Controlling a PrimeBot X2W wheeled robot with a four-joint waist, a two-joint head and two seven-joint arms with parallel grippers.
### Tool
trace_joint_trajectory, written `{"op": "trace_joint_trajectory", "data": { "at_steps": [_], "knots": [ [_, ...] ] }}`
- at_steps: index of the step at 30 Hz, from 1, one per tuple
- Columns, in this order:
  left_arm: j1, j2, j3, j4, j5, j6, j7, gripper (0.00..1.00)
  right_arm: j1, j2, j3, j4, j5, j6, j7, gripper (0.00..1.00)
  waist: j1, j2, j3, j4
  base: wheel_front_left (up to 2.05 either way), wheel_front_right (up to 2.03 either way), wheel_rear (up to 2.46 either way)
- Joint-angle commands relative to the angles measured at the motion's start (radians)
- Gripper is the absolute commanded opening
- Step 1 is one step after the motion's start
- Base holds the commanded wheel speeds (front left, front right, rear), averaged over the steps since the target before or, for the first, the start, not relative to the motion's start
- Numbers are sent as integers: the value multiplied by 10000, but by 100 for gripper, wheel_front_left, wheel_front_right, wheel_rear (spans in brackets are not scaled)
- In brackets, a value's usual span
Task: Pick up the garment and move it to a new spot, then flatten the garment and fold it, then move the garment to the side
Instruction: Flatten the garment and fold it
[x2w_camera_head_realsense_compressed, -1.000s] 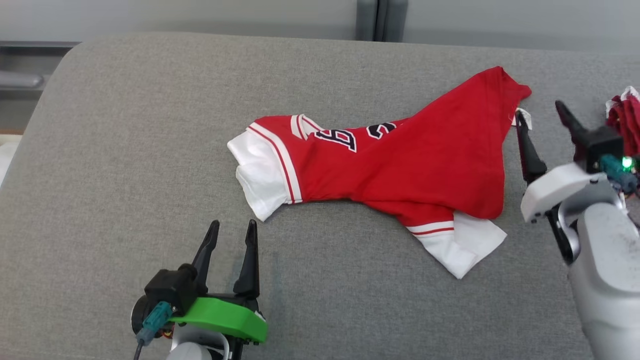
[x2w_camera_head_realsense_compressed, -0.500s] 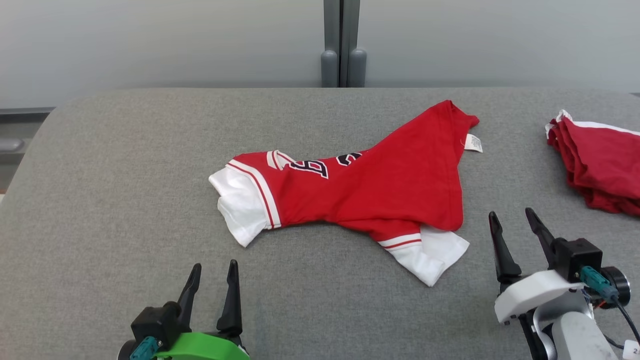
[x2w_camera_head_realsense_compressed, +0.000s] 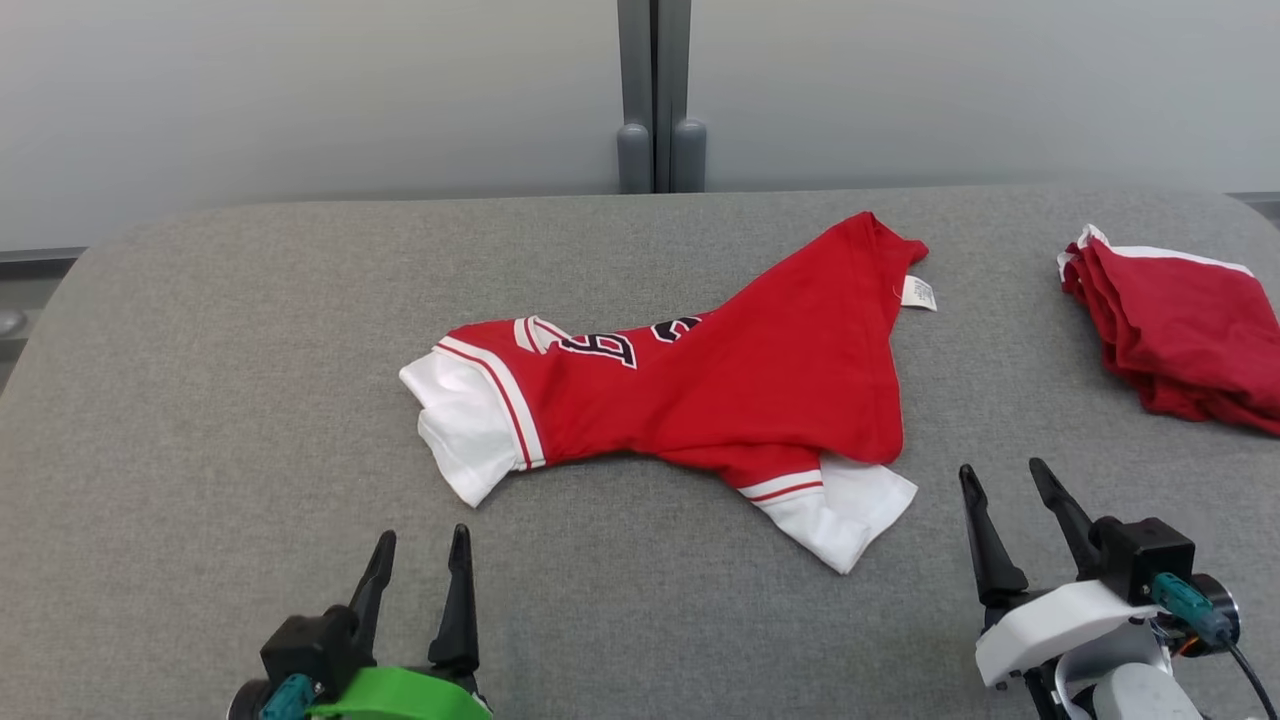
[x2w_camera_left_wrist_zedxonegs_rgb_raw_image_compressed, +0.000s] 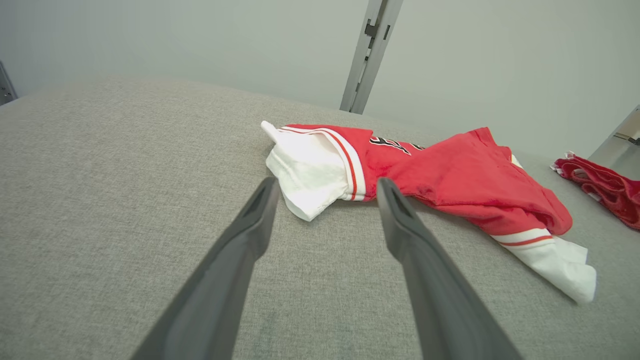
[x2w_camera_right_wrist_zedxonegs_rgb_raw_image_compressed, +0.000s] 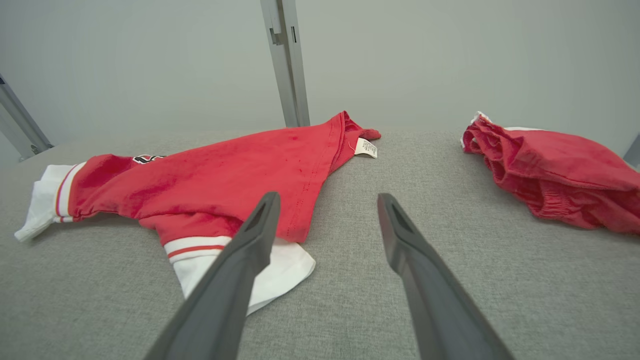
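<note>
The left white sleeve's near corner points toward my left gripper, and the rest of the shirt lies loose. I should grab that corner with my left gripper next.
The garment (x2w_camera_head_realsense_compressed: 700, 390), a bright red jersey T-shirt with white red-striped sleeves and black letters, lies crumpled and twisted in the middle of the grey padded table (x2w_camera_head_realsense_compressed: 200, 400). Its white hem tag (x2w_camera_head_realsense_compressed: 919, 292) sticks out at the far right corner. My left gripper (x2w_camera_head_realsense_compressed: 422, 545) stands open near the front edge, short of the left white sleeve (x2w_camera_left_wrist_zedxonegs_rgb_raw_image_compressed: 310, 175). Low at the right, my right gripper (x2w_camera_head_realsense_compressed: 1003, 482) is open too, just right of the other white sleeve (x2w_camera_right_wrist_zedxonegs_rgb_raw_image_compressed: 280, 270). Neither touches the garment (x2w_camera_right_wrist_zedxonegs_rgb_raw_image_compressed: 240, 175).
A second, darker red folded cloth (x2w_camera_head_realsense_compressed: 1180, 325) lies at the table's far right, also visible in the right wrist view as the folded cloth (x2w_camera_right_wrist_zedxonegs_rgb_raw_image_compressed: 555, 170). A grey wall with a vertical metal post (x2w_camera_head_realsense_compressed: 655, 95) stands behind the table.
The head camera has tilted, shifting the whole picture. My right gripper, a second ago up by the hem tag, has drawn back to the front right. The garment lies unmoved.
</note>
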Motion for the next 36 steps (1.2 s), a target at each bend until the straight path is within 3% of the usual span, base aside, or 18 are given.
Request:
{"op": "trace_joint_trajectory", "data": {
  "at_steps": [1, 5, 12, 21, 22, 23, 26, 30, 36],
  "knots": [
    [-355, 22, -74, 68, 146, -70, -32, 100, -141, -35, -18, -89, -41, -16, -41, 100, 0, 0, 128, -46, 0, 0, 0],
    [-1084, 24, -355, 908, 475, -207, -32, 100, -353, -34, 73, -207, -114, -16, -43, 100, 0, 0, 390, -179, 0, 0, 0],
    [-2941, 140, -669, 3623, 1046, -354, -27, 100, -855, -35, 341, -365, -295, -16, -43, 100, 0, 0, 1062, -724, 0, 0, 0],
    [-4344, 246, -245, 5770, 1012, -228, -21, 100, -1219, -33, 110, -520, -477, -16, -43, 100, 0, 0, 1700, -1184, 0, 0, 0],
    [-4432, 260, -165, 5938, 1001, -172, -21, 86, -1233, -33, 83, -538, -479, -16, -41, 100, 0, 0, 1730, -1202, 0, 0, 0],
    [-4487, 277, -124, 6089, 1008, -149, -20, 50, -1241, -32, 72, -545, -477, -16, -41, 100, 0, 0, 1752, -1212, 0, 0, 0],
    [-4724, 346, -76, 6520, 1110, -75, -11, 0, -1264, -32, 24, -565, -474, -16, -41, 100, 0, 0, 1793, -1210, 0, 0, 0],
    [-4954, 418, -185, 6802, 1331, -117, -10, 0, -1297, -32, 29, -595, -376, -16, -43, 100, 0, 0, 1773, -1133, 0, 0, 0],
    [-4821, 402, -788, 6110, 1940, -255, -20, 0, -1180, -33, -4, -592, -326, -16, -42, 100, 0, 0, 1616, -925, 0, 0, 0]
  ]
}}
